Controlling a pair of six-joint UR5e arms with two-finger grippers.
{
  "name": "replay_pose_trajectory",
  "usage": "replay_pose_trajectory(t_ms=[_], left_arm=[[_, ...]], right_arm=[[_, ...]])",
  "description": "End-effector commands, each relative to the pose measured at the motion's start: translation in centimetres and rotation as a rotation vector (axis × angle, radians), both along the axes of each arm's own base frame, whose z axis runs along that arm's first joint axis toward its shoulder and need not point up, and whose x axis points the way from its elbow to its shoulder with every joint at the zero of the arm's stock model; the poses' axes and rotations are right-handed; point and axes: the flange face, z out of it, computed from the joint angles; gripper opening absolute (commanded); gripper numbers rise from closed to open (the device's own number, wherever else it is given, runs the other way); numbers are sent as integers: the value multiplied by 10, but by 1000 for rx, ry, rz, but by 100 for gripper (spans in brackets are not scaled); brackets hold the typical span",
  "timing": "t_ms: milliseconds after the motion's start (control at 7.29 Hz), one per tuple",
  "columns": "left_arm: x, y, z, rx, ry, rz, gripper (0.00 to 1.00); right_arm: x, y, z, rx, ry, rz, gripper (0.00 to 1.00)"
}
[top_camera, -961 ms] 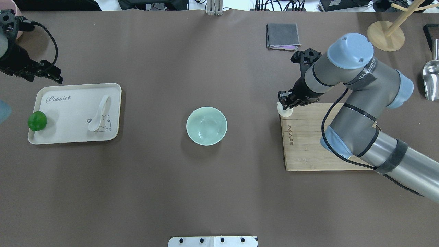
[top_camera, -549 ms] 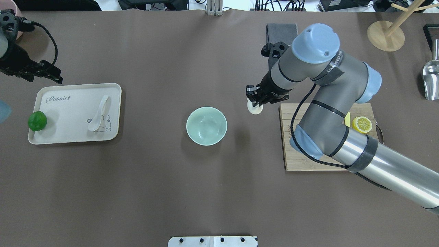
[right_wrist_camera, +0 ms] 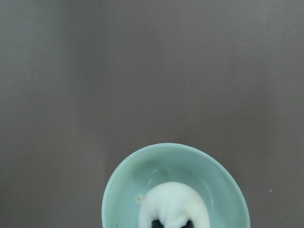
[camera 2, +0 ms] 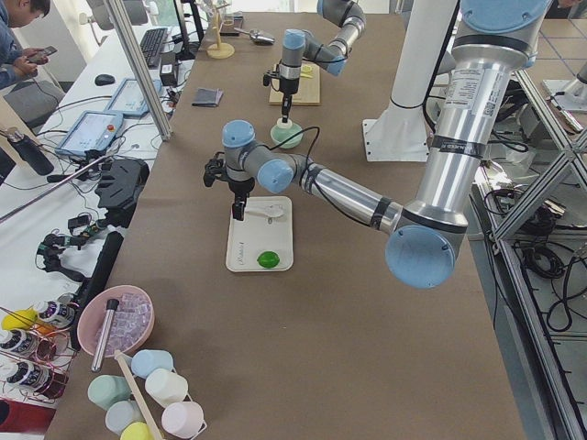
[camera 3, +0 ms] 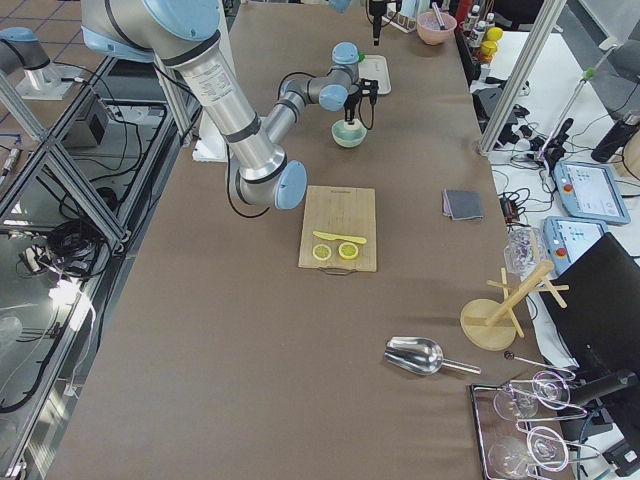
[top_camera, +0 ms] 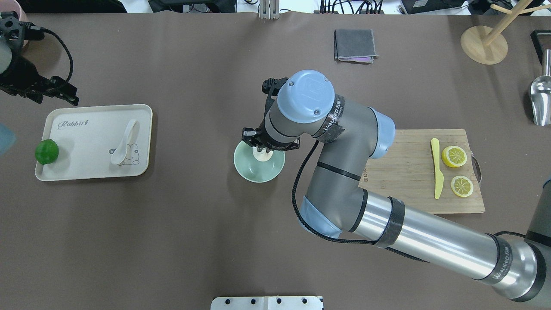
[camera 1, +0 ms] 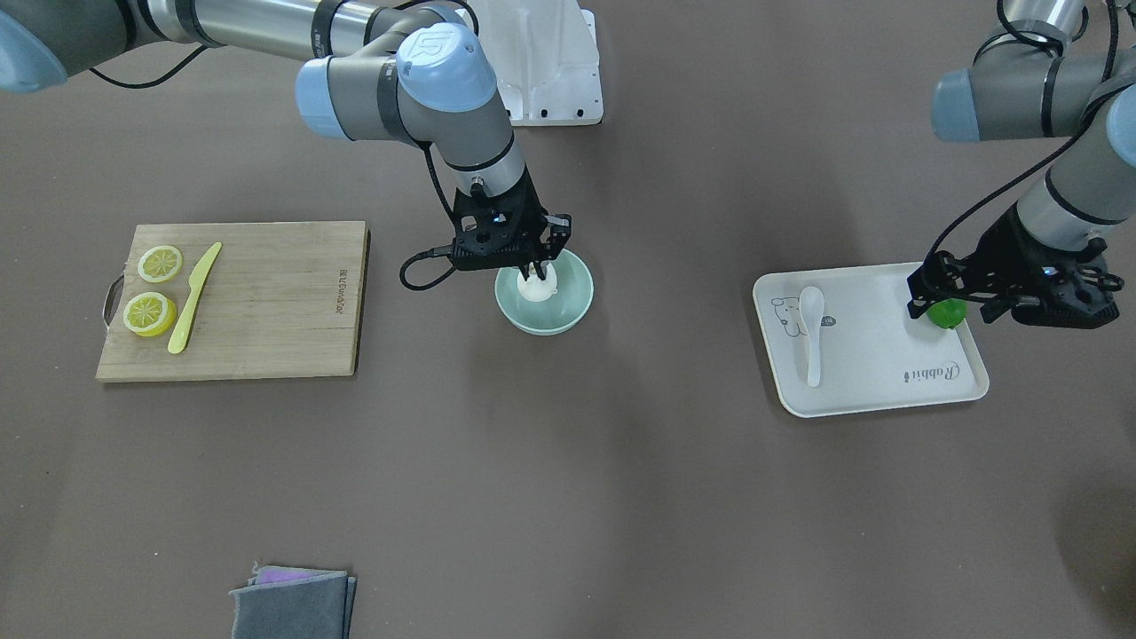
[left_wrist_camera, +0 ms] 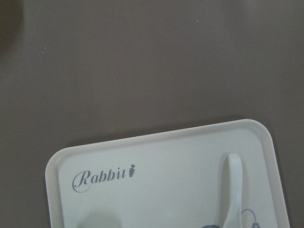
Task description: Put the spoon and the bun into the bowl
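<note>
The robot needs to grab the white spoon by its handle [camera 1: 815, 357] with the left gripper next, to put the spoon into the mint-green bowl [camera 1: 545, 309] with the bun.
My right gripper [top_camera: 263, 150] is shut on the white bun [top_camera: 263, 155] and holds it over the mint-green bowl [top_camera: 252, 170] at the table's middle. The front view shows the bun [camera 1: 536, 286] between the fingers, within the bowl's rim [camera 1: 572, 306]. The right wrist view shows the bun [right_wrist_camera: 173, 205] over the bowl [right_wrist_camera: 137, 175]. The white spoon [top_camera: 125, 144] lies on the beige tray [top_camera: 86, 129] at the left. My left gripper [top_camera: 64, 92] hovers open and empty over the tray.
A green lime [top_camera: 46, 151] sits on the tray's left end. A wooden cutting board [top_camera: 404, 172] at the right holds two lemon slices [top_camera: 456, 156] and a yellow knife [top_camera: 437, 172]. A grey cloth [top_camera: 355, 45], a wooden stand [top_camera: 484, 45] and a metal scoop [top_camera: 541, 99] lie further back.
My right arm has carried the bun left from the cutting board's corner to the bowl and lowered it a little. The left arm has not moved.
</note>
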Motion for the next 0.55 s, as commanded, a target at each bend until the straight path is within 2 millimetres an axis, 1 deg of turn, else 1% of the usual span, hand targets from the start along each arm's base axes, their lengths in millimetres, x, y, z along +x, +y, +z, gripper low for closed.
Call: replay_pose_trajectory(t_ms=[0, 137, 275, 412], left_arm=[[34, 7, -14, -53, 32, -26, 97], [75, 20, -23, -56, 39, -52, 97], [114, 36, -15, -39, -6, -28, 91], [138, 36, -4, -34, -41, -8, 86]], right_arm=[[4, -2, -2, 8, -4, 2, 100], [18, -7, 10, 1, 0, 9, 100], [43, -6, 29, 4, 2, 10, 100], [82, -10, 53, 10, 4, -15, 100]])
